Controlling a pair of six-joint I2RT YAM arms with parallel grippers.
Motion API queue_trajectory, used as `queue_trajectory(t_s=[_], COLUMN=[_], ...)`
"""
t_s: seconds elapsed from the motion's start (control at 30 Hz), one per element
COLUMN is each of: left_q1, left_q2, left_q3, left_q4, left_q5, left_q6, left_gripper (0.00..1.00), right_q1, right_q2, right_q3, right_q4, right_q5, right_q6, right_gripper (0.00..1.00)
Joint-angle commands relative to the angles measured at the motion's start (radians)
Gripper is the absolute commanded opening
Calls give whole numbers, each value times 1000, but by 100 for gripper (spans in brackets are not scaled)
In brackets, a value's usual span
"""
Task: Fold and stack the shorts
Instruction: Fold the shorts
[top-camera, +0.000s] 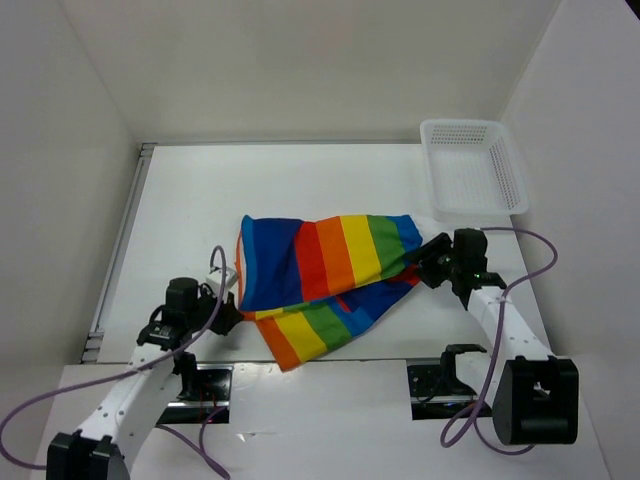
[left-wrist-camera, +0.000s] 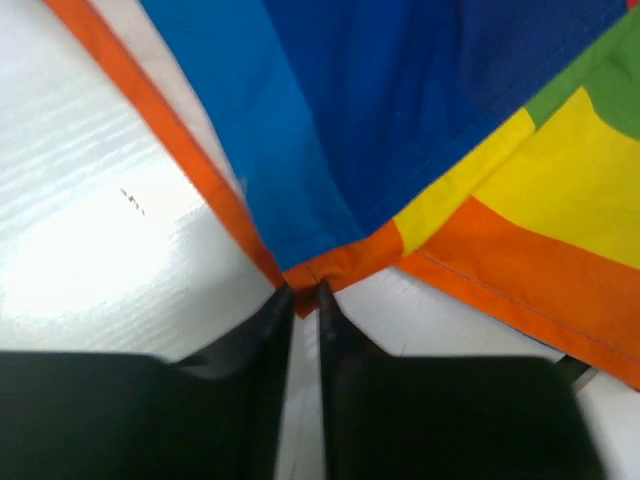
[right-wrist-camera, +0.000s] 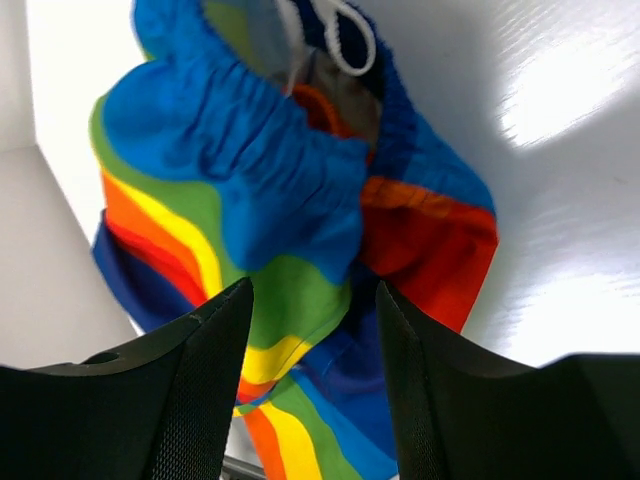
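The robot's right gripper should next grab the shorts (top-camera: 320, 265) by the bunched blue waistband, opposite the orange hem corner in the left gripper, so the shorts can be stretched and straightened for folding.
The rainbow-striped shorts (top-camera: 320, 265) lie partly folded in the middle of the table, with one leg trailing toward the front edge. My left gripper (top-camera: 232, 312) is at their left side. In the left wrist view its jaws (left-wrist-camera: 303, 292) are pinched nearly together on the orange hem corner of the shorts (left-wrist-camera: 400, 120). My right gripper (top-camera: 425, 262) is at the shorts' right end. In the right wrist view it (right-wrist-camera: 313, 290) stands open over the bunched blue waistband (right-wrist-camera: 250, 160), gripping nothing. The white drawstring (right-wrist-camera: 345, 45) shows at the top of that view.
A white mesh basket (top-camera: 470, 175) stands at the back right of the table, just behind my right arm. White walls close in the table on the left, back and right. A metal rail (top-camera: 120, 250) runs along the table's left edge.
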Motion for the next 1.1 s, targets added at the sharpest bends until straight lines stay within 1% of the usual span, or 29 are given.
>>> queue_trajectory(t_s=[0.0, 0.03, 0.07, 0.1, 0.13, 0.17, 0.3, 0.33, 0.4, 0.43, 0.53, 0.6, 0.67, 0.7, 0.73, 0.8, 0.87, 0.93, 0.97, 1.03, 1.07], left_q1=[-22, -22, -31, -31, -40, -40, -40, -40, -40, -40, -40, -40, -40, -40, -40, -40, -40, -40, -31, 7, 21], left_q2=[163, 206, 249, 325, 359, 411, 438, 424, 389, 380, 360, 337, 300, 289, 279, 278, 318, 373, 392, 453, 478], left_q3=[80, 106, 173, 212, 253, 336, 456, 490, 510, 523, 542, 579, 605, 632, 646, 678, 740, 789, 839, 888, 918], left_q4=[157, 157, 157, 129, 110, 61, -31, -40, -53, -63, -100, -131, -160, -160, -172, -172, -160, -146, -134, -111, -99], left_q5=[15, 15, 6, -8, -17, -29, -68, -68, -68, -68, -56, -39, -29, -29, -17, -3, 9, 9, 9, 9, 9], left_q6=[6, 6, 6, 6, 6, 6, 6, 6, 6, 6, 6, 6, 6, 6, 6, 6, 6, 6, 6, 6, 6], left_gripper=[17, 12, 2, 0, 0, 0, 0, 0, 0, 0, 0, 0, 0, 0, 0, 0, 0, 0, 0, 0, 0], right_q1=[13, 22, 22, 31, 31, 31, 50, 60, 71, 71, 71, 71, 71, 71, 71, 71, 71, 71, 71, 71, 71], right_q2=[44, 65, 76, 87, 103, 132, 179, 195, 226, 237, 248, 182, 125, 72, 50, 21, 30, 97, 123, 200, 223], right_q3=[-7, -7, -7, -7, 3, 17, 40, 49, 59, 71, 105, 115, 160, 190, 209, 271, 325, 411, 463, 519, 578], right_q4=[89, 98, 116, 116, 130, 130, 156, 170, 184, 184, 156, 126, 64, 46, 6, -17, -28, -28, -28, -28, -19], right_q5=[33, 33, 33, 45, 45, 45, 57, 57, 57, 57, 77, 96, 128, 128, 145, 154, 127, 98, 72, 71, 62], right_q6=[10, 10, 10, 10, 20, 20, 20, 20, 20, 20, 10, 10, 0, -9, -22, -31, -46, -74, -74, -98, -98], right_gripper=[58, 58, 57, 57, 54, 51, 40, 36, 29, 18, 1, 1, 1, 1, 1, 1, 1, 1, 1, 1, 1])
